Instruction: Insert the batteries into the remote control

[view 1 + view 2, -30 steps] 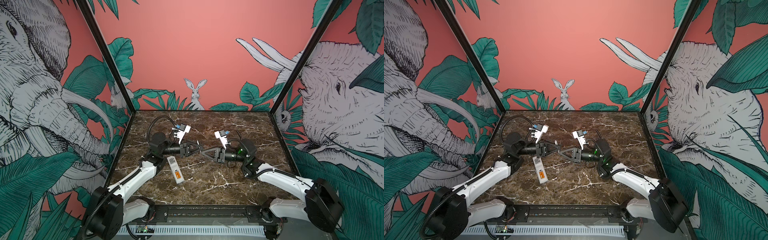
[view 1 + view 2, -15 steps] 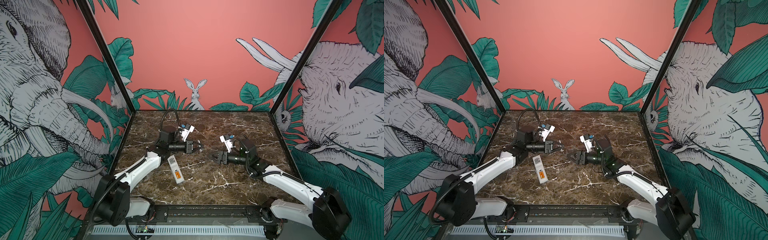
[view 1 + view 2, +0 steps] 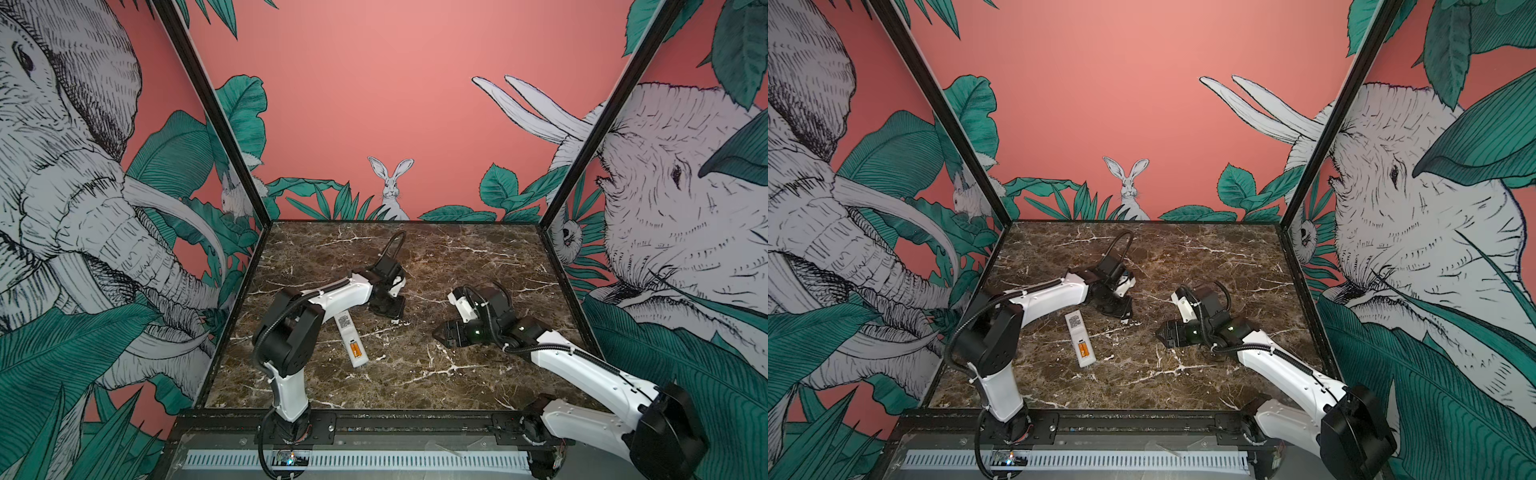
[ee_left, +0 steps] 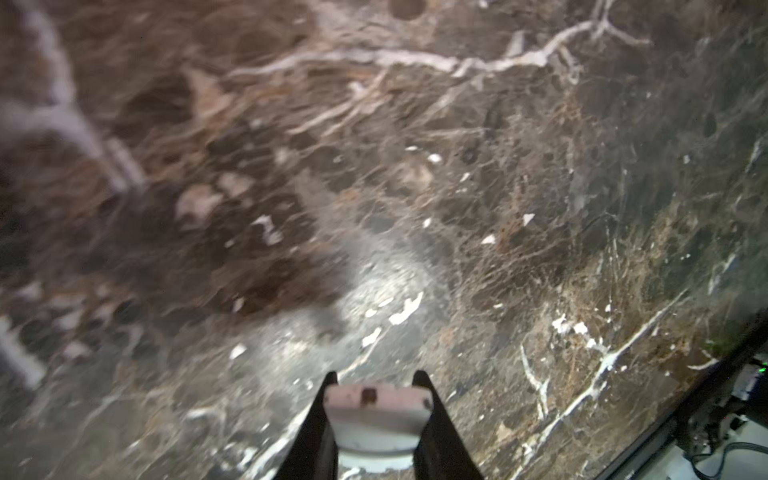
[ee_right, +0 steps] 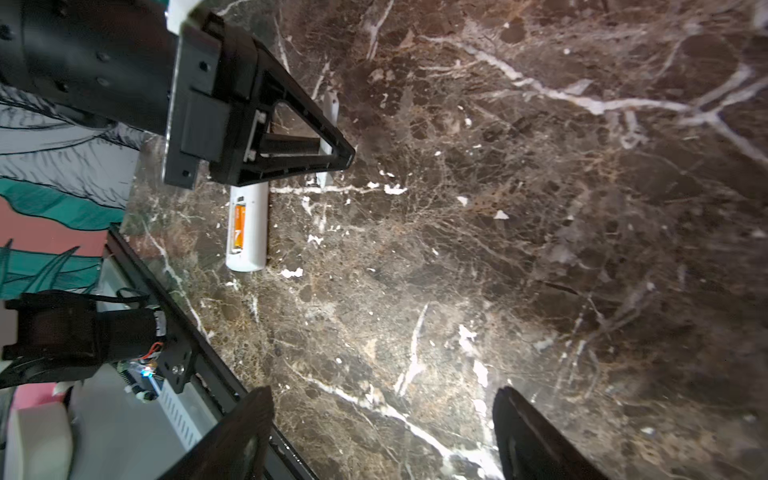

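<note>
My left gripper should move the small white cover (image 4: 376,419) about 5 cm back toward my base and lower it about 3 cm before releasing it. The cover hangs above bare marble close beside the remote and would drop if released now.
The remote control (image 3: 348,337) (image 3: 1079,337) lies label side up on the marble, left of the middle. The orange of the batteries (image 3: 354,348) (image 5: 239,227) shows in its open compartment near the front end. My left gripper (image 3: 395,316) (image 3: 1125,316) points down at the table just right of the remote's far end. It is shut on a small white cover (image 4: 376,419), held between its black fingers. My right gripper (image 3: 437,332) (image 5: 382,399) hovers low at mid-right, open and with nothing in it, pointing toward the remote (image 5: 248,226).
The brown marble table (image 3: 415,374) is boxed in by patterned walls at the back and both sides. A black frame rail (image 3: 374,419) runs along the front edge. The left arm's elbow (image 3: 291,332) stands close to the remote's left side.
The two grippers, tip to tip in the middle a second ago, have parted. The right one opened and drew back to the right. The left one tipped down with the cover.
</note>
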Robot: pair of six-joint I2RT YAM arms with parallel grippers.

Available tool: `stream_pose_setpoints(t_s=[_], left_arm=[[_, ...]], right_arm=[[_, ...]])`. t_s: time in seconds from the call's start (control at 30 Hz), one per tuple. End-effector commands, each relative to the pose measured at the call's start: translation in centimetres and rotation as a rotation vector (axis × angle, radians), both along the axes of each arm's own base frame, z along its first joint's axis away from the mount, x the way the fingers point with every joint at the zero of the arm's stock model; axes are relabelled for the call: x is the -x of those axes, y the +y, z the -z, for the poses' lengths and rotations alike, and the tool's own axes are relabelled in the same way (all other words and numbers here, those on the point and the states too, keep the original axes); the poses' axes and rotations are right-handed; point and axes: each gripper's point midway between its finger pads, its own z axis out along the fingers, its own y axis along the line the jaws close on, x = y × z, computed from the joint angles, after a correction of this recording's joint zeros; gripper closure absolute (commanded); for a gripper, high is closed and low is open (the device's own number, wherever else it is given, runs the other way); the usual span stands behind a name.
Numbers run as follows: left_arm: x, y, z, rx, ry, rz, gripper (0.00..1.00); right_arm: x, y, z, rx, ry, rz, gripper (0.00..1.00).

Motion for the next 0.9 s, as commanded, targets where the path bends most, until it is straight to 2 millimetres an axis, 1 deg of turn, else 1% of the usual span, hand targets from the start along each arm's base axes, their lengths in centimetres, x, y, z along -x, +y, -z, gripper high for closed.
stream_pose_setpoints(t_s=[0.0, 0.07, 0.1, 0.13, 0.2, 0.3, 0.43, 0.5, 0.57, 0.67, 0.77, 0.87], left_arm=[[3.0, -1.1, 0.3, -0.18, -0.06, 0.309, 0.94], [3.8, -1.8, 1.0, -0.26, -0.088, 0.423, 0.93], [4.1, -2.1, 1.5, -0.287, -0.088, 0.466, 0.94], [4.0, -2.2, 1.7, -0.303, -0.095, 0.48, 0.94], [3.9, -2.6, 2.1, -0.298, -0.107, 0.51, 0.94], [3.5, -2.9, 2.0, -0.305, -0.148, 0.572, 0.92], [3.3, -2.8, 2.1, -0.358, -0.202, 0.683, 0.89], [3.8, -2.9, 2.5, -0.388, -0.213, 0.766, 0.85], [4.4, -2.7, 3.0, -0.427, -0.218, 0.841, 0.8], [4.5, -2.4, 3.4, -0.458, -0.218, 0.883, 0.66], [4.4, -2.3, 3.0, -0.459, -0.227, 0.892, 0.49], [3.9, -2.3, 1.8, -0.448, -0.266, 0.858, 0.36]], right_arm=[[-0.7, -3.0, 0.2, 0.137, -0.041, 0.099, 0.16], [-0.9, -5.7, 1.0, 0.248, -0.036, 0.203, 0.14], [-0.7, -6.7, 1.2, 0.29, -0.034, 0.236, 0.13], [-0.6, -7.3, 1.2, 0.302, -0.038, 0.259, 0.13], [-0.2, -7.7, 1.3, 0.271, -0.042, 0.296, 0.12], [0.7, -8.2, 1.2, 0.219, -0.055, 0.319, 0.11], [1.8, -8.3, 0.8, 0.173, -0.082, 0.297, 0.11], [2.2, -8.3, 0.6, 0.167, -0.098, 0.268, 0.1], [2.4, -8.4, 0.6, 0.179, -0.109, 0.24, 0.09], [2.4, -8.4, 0.8, 0.214, -0.104, 0.21, 0.08], [2.2, -8.1, 1.3, 0.243, -0.088, 0.186, 0.08], [1.9, -7.7, 1.6, 0.253, -0.084, 0.162, 0.08]])
